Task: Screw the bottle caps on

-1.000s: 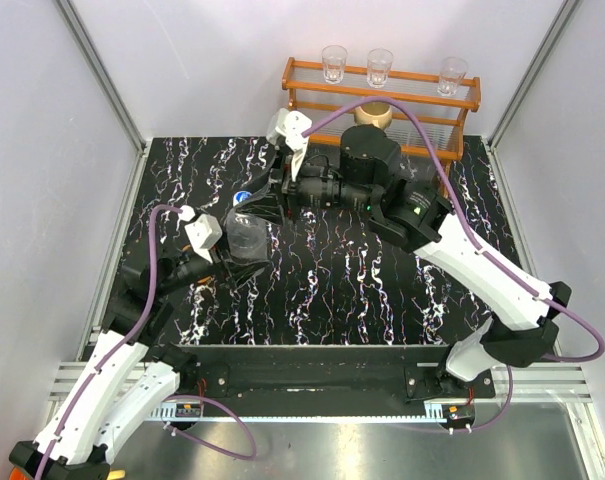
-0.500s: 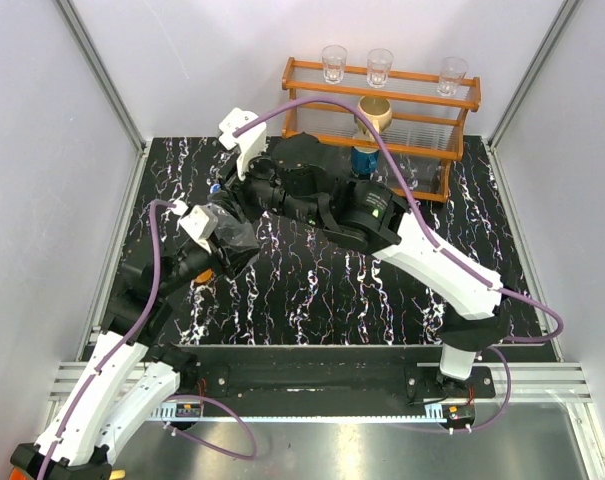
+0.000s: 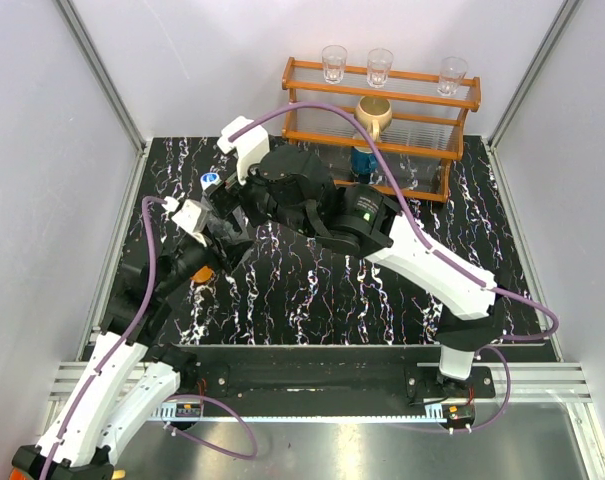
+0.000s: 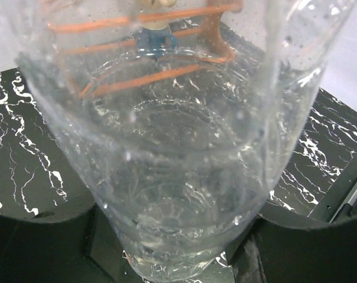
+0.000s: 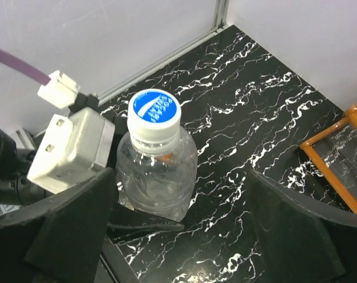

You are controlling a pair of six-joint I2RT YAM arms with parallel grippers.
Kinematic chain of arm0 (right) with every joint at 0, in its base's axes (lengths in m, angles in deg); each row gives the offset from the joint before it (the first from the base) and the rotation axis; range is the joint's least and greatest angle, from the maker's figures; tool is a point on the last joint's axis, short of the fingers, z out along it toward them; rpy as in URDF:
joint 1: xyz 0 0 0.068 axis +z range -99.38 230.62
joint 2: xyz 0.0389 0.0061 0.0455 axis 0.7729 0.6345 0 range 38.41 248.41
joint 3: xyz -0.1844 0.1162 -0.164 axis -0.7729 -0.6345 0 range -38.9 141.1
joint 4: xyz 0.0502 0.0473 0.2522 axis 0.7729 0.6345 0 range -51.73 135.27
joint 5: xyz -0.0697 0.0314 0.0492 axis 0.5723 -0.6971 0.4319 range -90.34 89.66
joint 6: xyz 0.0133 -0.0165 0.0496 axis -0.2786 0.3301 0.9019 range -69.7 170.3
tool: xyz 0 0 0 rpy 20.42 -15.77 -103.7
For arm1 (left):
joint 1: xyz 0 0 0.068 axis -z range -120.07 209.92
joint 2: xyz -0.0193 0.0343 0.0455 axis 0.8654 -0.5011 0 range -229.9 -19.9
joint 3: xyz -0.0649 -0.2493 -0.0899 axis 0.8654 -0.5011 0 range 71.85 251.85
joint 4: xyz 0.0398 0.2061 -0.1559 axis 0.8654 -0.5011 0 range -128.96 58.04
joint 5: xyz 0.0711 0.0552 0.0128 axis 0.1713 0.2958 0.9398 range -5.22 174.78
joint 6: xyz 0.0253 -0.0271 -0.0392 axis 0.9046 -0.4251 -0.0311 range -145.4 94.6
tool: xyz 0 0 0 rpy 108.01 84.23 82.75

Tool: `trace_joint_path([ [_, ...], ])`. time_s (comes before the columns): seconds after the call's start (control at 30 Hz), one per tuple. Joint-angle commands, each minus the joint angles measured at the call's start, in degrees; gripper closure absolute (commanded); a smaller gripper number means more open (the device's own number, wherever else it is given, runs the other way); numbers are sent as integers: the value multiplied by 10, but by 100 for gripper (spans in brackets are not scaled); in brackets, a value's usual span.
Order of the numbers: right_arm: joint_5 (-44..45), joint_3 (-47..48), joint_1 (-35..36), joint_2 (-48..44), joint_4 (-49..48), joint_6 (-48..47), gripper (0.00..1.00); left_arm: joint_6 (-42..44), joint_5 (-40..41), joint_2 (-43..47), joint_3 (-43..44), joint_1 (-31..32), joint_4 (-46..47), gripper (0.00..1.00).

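I will next grab the blue cap by its sides from above with my right gripper to screw it on. My left gripper keeps the bottle [image 5: 157,174] steady.
The clear ribbed bottle [image 5: 157,174] is held in the air above the left of the black marble table [image 3: 332,290]. The blue cap with a white mark [image 5: 154,109] sits on its neck, and the cap [image 3: 211,180] also shows from above. My left gripper [image 4: 172,236] is shut on the bottle's lower body, and one of its fingers [image 5: 146,215] shows under the bottle. My right gripper [image 5: 178,236] hangs wide open just above and beside the bottle, touching nothing. A small orange thing [image 3: 201,274] shows beside my left arm; what it is I cannot tell.
An orange-brown wooden rack [image 3: 422,135] stands at the back of the table. On it are a tan mug [image 3: 374,112], a blue object [image 3: 362,160] and three clear glasses, one of them [image 3: 380,66] in the middle. White walls close the left and right sides.
My right arm swung left over the bottle with the blue cap, then its jaws opened and let go. The cap now sits on the bottle's neck. My left gripper kept its hold.
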Motion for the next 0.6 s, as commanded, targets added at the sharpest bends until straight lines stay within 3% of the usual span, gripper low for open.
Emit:
trace_joint_path([
  [0.0,-25,-21,7,-64,-39,-1,0,-18,-33,10,4,-2,55,62],
  [0.17,-108,-117,-5,-157,-110,-8,0,-18,-128,11,-1,-1,76,60],
  [0.3,-280,-226,-64,-231,-236,44,3,-39,-279,9,-17,-2,134,58],
  [0.33,-313,-277,-97,-244,-266,61,4,-43,-356,10,-19,-2,146,58],
  [0.43,-478,-361,-144,-288,-370,117,2,-119,-482,8,-34,-2,246,55],
  [0.47,-541,-378,-149,-293,-424,125,1,-140,-500,4,-36,-1,269,55],
  [0.57,-605,-390,-152,-288,-467,136,0,-159,-549,1,-24,4,277,53],
])
